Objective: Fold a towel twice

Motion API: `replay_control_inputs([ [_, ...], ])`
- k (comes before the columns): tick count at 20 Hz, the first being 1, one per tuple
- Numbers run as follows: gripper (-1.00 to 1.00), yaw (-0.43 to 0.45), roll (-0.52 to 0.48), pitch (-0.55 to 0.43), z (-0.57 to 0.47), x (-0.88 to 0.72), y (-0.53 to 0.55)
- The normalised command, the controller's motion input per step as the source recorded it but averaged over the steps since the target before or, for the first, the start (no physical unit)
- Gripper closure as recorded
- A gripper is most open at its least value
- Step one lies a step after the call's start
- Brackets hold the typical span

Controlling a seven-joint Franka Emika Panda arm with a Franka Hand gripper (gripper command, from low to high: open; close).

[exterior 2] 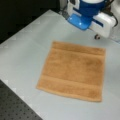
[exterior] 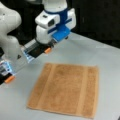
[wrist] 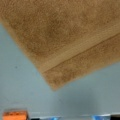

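My gripper grips the towel (exterior: 65,90) by its bare corner (exterior: 47,65) next, to fold the single layer.
The orange-brown towel (exterior: 65,90) lies flat and unfolded in a single layer on the grey table (exterior: 100,55), with paler bands near two opposite edges. Both front views show it whole (exterior 2: 72,70). My gripper (exterior: 28,65) hangs above the bare table just beyond the towel's upper left corner in a front view, not touching the cloth. It is open, its orange-tipped fingers (exterior: 47,50) spread wide with nothing between them. In the wrist view one towel corner (wrist: 53,85) points down toward me, and an orange fingertip (wrist: 15,115) shows at the bottom left.
The arm's white and blue wrist (exterior 2: 87,15) hangs over the table's far side. Dark background lies beyond the table edge (exterior 2: 25,25). A black perforated board (exterior 2: 15,107) sits at a front view's bottom left.
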Motion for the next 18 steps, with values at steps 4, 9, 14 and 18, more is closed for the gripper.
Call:
replay_control_inputs([
  [4,-1.00,-0.079,-0.122,0.293,0.03,0.54,0.34],
  [9,-1.00,-0.104,-0.151,0.258,0.02,0.48,0.33],
  [14,-1.00,-0.122,-0.142,0.143,-0.12,0.44,0.32],
  [18,-1.00,-0.119,-0.156,0.098,-0.21,0.39,0.30],
])
